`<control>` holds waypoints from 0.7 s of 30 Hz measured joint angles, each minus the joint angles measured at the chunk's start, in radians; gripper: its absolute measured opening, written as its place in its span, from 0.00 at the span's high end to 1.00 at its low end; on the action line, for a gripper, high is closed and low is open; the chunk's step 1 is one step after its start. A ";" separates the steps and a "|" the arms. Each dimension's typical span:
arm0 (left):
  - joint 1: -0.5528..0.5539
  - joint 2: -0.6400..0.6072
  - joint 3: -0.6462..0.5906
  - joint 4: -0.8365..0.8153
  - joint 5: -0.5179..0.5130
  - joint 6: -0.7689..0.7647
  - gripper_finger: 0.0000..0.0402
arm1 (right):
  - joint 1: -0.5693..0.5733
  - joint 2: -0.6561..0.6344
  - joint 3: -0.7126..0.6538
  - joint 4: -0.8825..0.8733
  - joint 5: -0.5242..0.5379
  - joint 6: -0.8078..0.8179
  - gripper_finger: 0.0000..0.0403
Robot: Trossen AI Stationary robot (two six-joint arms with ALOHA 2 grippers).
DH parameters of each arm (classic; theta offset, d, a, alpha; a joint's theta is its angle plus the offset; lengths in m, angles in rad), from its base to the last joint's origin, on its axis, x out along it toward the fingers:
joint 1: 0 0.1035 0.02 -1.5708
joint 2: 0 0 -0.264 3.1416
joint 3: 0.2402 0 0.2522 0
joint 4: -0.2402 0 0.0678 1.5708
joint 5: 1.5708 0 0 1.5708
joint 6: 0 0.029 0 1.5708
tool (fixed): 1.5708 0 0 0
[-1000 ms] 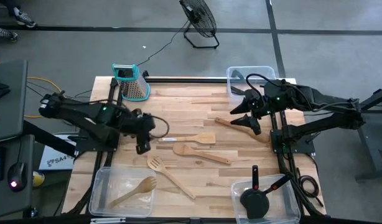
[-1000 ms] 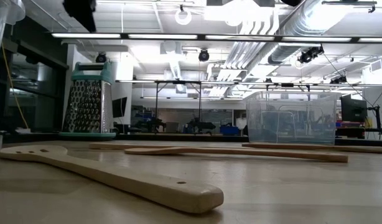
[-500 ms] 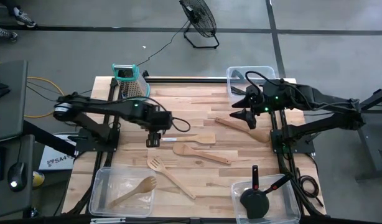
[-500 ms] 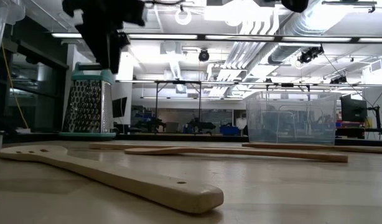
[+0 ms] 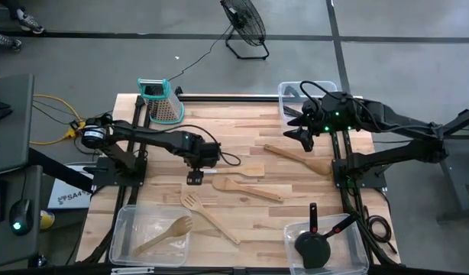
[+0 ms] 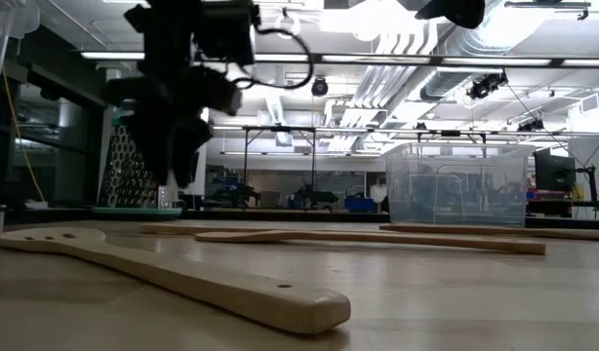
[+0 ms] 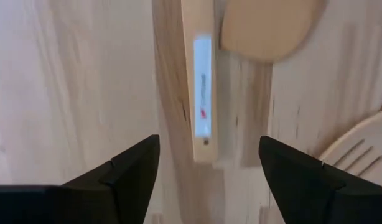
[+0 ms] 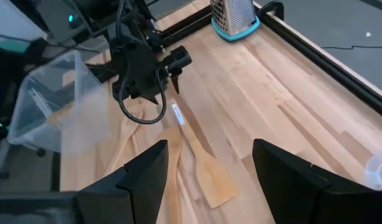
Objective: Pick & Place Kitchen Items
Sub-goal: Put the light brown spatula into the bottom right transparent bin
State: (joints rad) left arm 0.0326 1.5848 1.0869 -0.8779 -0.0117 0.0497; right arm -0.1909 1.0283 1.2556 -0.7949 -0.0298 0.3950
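The left gripper grabs the labelled spatula by its handle's holed end [image 5: 205, 171] [image 7: 205, 144] next. The spatula then goes into the bin with the black utensils.
Pale wooden utensils lie flat on the table: a spatula with a white label on its handle [image 5: 238, 169], a second spatula [image 5: 250, 189], a slotted turner [image 5: 209, 214] and a spoon [image 5: 299, 157]. My left gripper [image 5: 195, 177] hangs open just above the labelled handle's free end [image 7: 203, 106], a finger on either side and touching nothing. It also shows in the low view [image 6: 173, 127]. My right gripper [image 5: 299, 134] is open and empty above the table, on the far side of the spoon.
A clear bin [image 5: 152, 233] at the near left holds a wooden spoon. A clear bin [image 5: 326, 246] at the near right holds black utensils. Another clear bin [image 5: 305, 95] stands at the far right and a teal-topped grater [image 5: 163, 102] at the far left.
My left gripper has gone toward the table's right edge and down, ending over the free end of the labelled spatula's handle. My right gripper has drawn back toward the far edge, away from the wooden spoon. No utensil has moved.
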 joint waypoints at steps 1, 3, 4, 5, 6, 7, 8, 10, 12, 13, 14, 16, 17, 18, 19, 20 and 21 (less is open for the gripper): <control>0.000 -0.002 -0.018 0.005 -0.002 -0.005 0.34 | -0.004 0.000 0.000 -0.004 0.000 -0.008 0.44; 0.000 -0.003 -0.051 0.052 -0.014 -0.022 0.35 | -0.013 0.000 0.000 -0.022 -0.012 -0.023 0.44; 0.000 -0.002 -0.064 0.067 -0.025 -0.024 0.35 | -0.018 0.000 0.000 -0.025 -0.027 -0.030 0.44; 0.000 -0.002 -0.075 0.064 -0.037 -0.024 0.35 | -0.023 0.000 0.000 -0.024 -0.034 -0.037 0.44; 0.000 -0.003 -0.087 0.061 -0.044 -0.021 0.35 | -0.028 0.000 0.000 -0.027 -0.047 -0.047 0.44; 0.000 -0.002 -0.096 0.068 -0.046 -0.016 0.35 | -0.033 0.000 0.000 -0.030 -0.059 -0.059 0.44; 0.000 -0.002 -0.105 0.081 -0.046 -0.009 0.35 | -0.037 0.000 0.000 -0.030 -0.068 -0.068 0.44; 0.000 -0.002 -0.125 0.106 -0.049 -0.004 0.35 | -0.044 0.000 0.000 -0.032 -0.080 -0.086 0.44; 0.000 -0.002 -0.139 0.128 -0.050 -0.004 0.35 | -0.047 0.000 0.000 -0.041 -0.081 -0.097 0.44; 0.000 -0.002 -0.141 0.133 -0.050 -0.004 0.35 | -0.047 0.000 0.000 -0.045 -0.081 -0.103 0.44; 0.000 -0.002 -0.143 0.138 -0.050 -0.004 0.35 | -0.047 0.000 0.000 -0.050 -0.081 -0.107 0.44; 0.000 -0.002 -0.148 0.149 -0.046 -0.004 0.35 | -0.047 0.000 0.000 -0.065 -0.082 -0.113 0.44; 0.000 -0.002 -0.149 0.152 -0.047 -0.003 0.35 | -0.047 0.000 0.000 -0.070 -0.082 -0.118 0.44; 0.000 -0.002 -0.150 0.154 -0.047 -0.002 0.35 | -0.047 0.000 0.000 -0.073 -0.082 -0.124 0.44; 0.000 -0.002 -0.150 0.154 -0.050 -0.002 0.35 | -0.047 0.000 0.000 -0.076 -0.082 -0.129 0.44; 0.000 -0.002 -0.150 0.154 -0.051 -0.001 0.35 | -0.047 0.000 0.000 -0.077 -0.082 -0.133 0.44; 0.000 0.002 -0.150 0.158 -0.050 0.002 0.35 | -0.047 0.000 0.000 -0.076 -0.082 -0.135 0.44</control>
State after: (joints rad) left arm 0.0326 1.5865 0.9371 -0.7202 -0.0622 0.0520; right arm -0.2379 1.0283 1.2556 -0.8712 -0.1116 0.2596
